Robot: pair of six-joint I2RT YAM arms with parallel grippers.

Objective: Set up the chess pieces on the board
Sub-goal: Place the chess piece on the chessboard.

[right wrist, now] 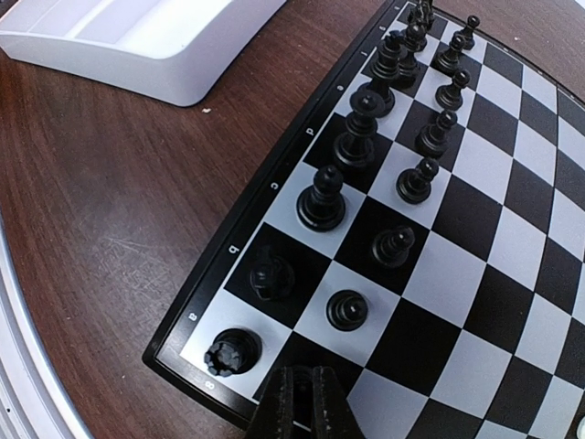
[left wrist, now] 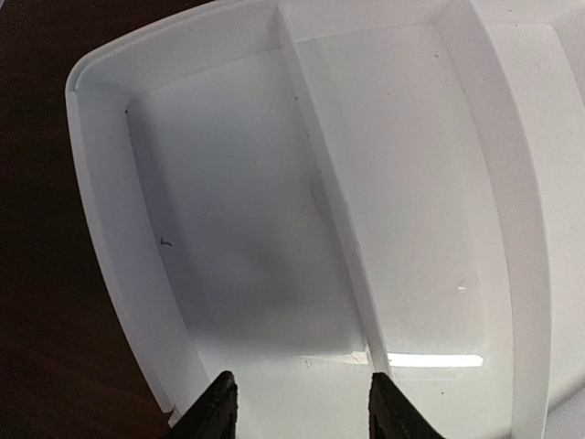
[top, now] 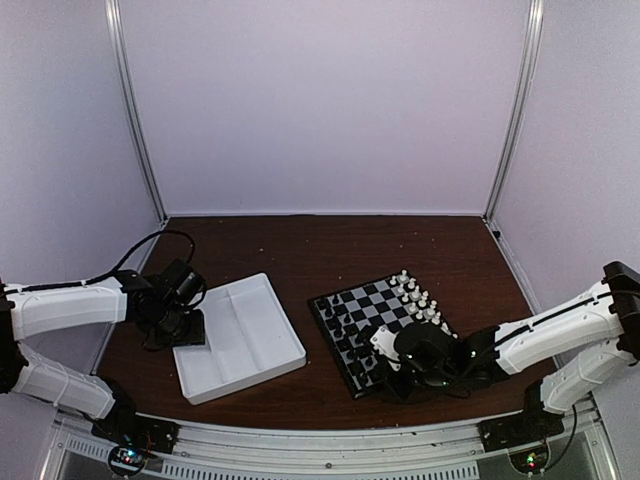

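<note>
My right gripper opens on the dark piece now, since its fingers stand in the dark square beside the rook [right wrist: 233,352], in line with the pawns.
The board [top: 318,318] lies right of centre, and its black rim also shows in the right wrist view [right wrist: 274,174]. Black chess pieces [top: 345,325] stand in two rows along its left side. In the right wrist view I see a rook [right wrist: 233,352], a knight [right wrist: 272,274], a bishop [right wrist: 322,197] and a row of pawns [right wrist: 347,309]. My right gripper [right wrist: 303,375] hangs over the near corner square beside the rook. Its fingers are pinched on a small dark piece, apparently a black pawn. The gripper also shows in the top view [top: 388,372]. My left gripper [left wrist: 302,384] is open and empty over the tray.
A white partitioned tray [top: 240,340] lies left of the board; both compartments in the left wrist view [left wrist: 311,165] hold nothing. White pieces [top: 415,295] stand along the board's right side. Dark wooden tabletop surrounds both.
</note>
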